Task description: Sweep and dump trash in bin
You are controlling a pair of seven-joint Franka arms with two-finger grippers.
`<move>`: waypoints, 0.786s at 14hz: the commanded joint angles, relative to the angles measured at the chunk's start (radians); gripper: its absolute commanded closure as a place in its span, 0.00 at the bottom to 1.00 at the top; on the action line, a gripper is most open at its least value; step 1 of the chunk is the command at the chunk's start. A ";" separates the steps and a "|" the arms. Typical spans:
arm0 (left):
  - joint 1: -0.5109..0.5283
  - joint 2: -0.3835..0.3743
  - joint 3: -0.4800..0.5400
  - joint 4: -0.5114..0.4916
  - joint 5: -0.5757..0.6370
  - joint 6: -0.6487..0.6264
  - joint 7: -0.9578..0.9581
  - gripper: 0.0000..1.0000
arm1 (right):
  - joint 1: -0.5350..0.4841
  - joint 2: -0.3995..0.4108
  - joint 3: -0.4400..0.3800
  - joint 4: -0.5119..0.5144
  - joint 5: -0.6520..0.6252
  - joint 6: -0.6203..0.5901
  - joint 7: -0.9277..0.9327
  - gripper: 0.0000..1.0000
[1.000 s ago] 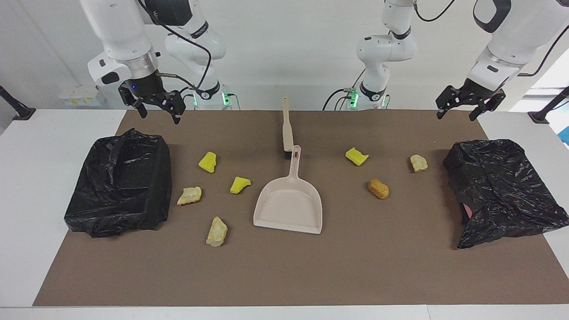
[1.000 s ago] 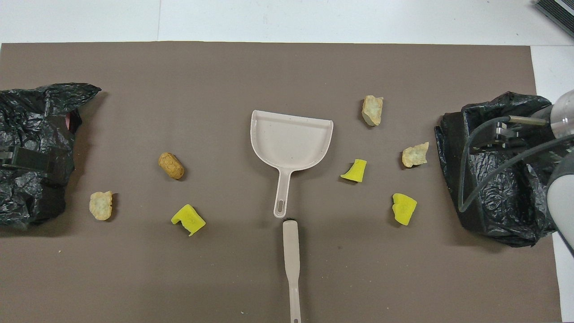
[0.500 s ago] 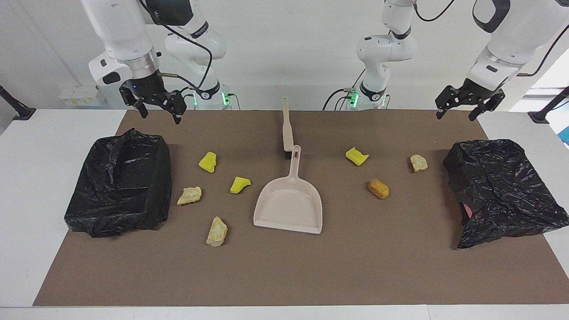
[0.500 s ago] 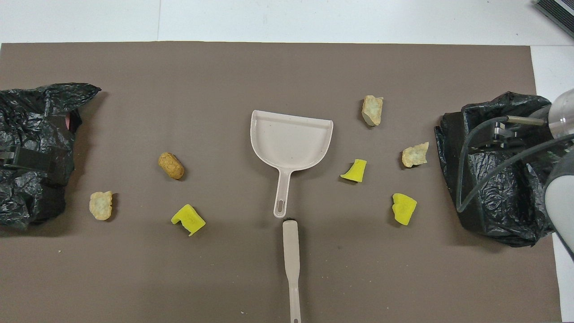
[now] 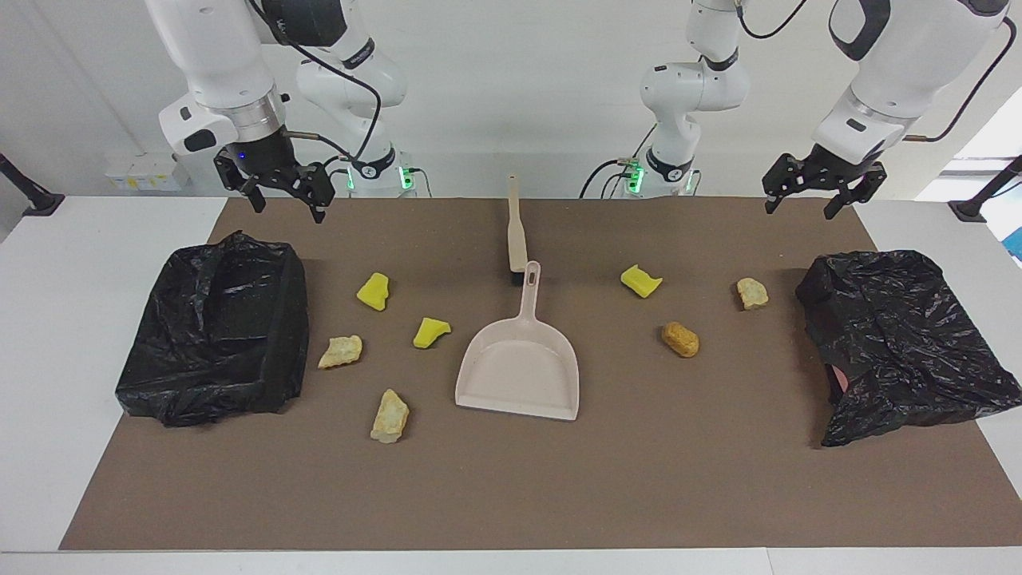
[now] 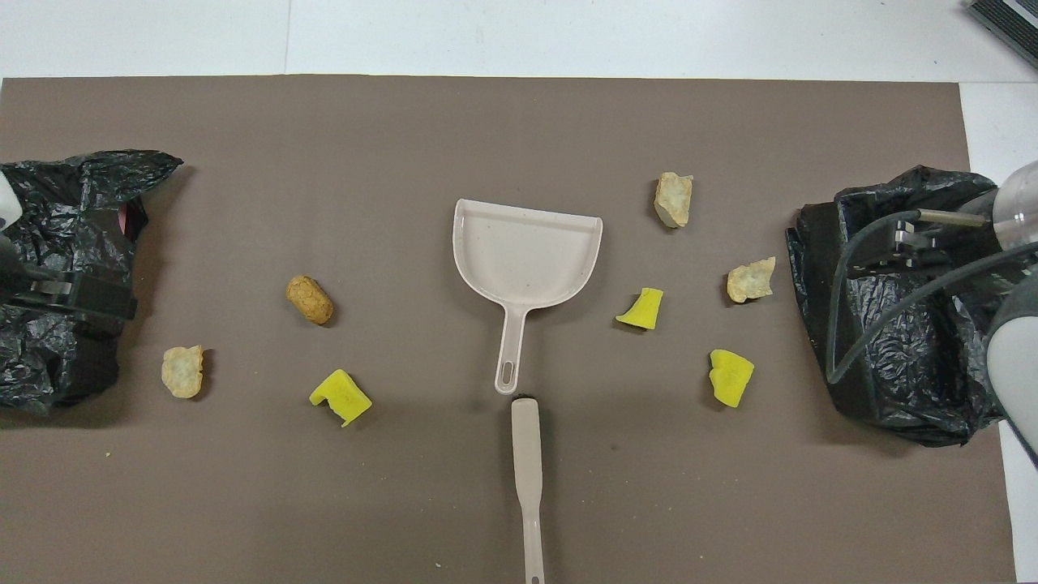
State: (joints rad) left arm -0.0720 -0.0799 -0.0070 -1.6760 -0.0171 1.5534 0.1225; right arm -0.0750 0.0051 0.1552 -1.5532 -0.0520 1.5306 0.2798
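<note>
The long brush is bulky at its wide head (image 6: 526, 443), so my left gripper should next grab the neck of its handle (image 6: 530, 512) to sweep the trash.
Seven trash chunks lie on the brown mat (image 5: 511, 479). Toward the right arm's end lie two yellow sponge pieces (image 5: 373, 291) (image 5: 431, 331) and two tan lumps (image 5: 341, 351) (image 5: 390, 416). Toward the left arm's end lie a yellow piece (image 5: 641, 280), a golden-brown lump (image 5: 679, 339) and a tan lump (image 5: 751, 293). The beige dustpan (image 5: 519, 371) lies mid-table, with the brush (image 5: 515, 231) nearer to the robots. My right gripper (image 5: 289, 209) is open and empty, raised over the bin (image 5: 215, 327). My left gripper (image 5: 801, 209) is open and empty, raised by the other bin (image 5: 902, 343).
Both bins are lined with crumpled black bags, one at each end of the mat. In the overhead view the dustpan (image 6: 527, 259) has its mouth turned away from the robots, and the brush (image 6: 527, 478) lies in line with its handle.
My left gripper has shifted a little toward the middle of the table. My right gripper has barely moved. Trash, dustpan and brush have not moved.
</note>
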 commanded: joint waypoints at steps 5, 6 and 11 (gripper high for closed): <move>-0.167 -0.076 -0.001 -0.083 0.016 0.004 -0.099 0.00 | -0.022 -0.014 0.003 -0.022 0.017 0.014 -0.015 0.00; -0.204 -0.080 -0.010 -0.085 0.016 -0.001 -0.150 0.00 | -0.022 -0.013 0.003 -0.024 0.017 0.023 -0.013 0.00; -0.400 -0.107 -0.039 -0.135 0.016 0.007 -0.348 0.00 | -0.008 0.013 0.009 -0.013 0.015 0.063 -0.016 0.00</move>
State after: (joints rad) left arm -0.3938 -0.1457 -0.0512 -1.7477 -0.0173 1.5519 -0.1705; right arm -0.0809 0.0089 0.1589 -1.5567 -0.0520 1.5702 0.2798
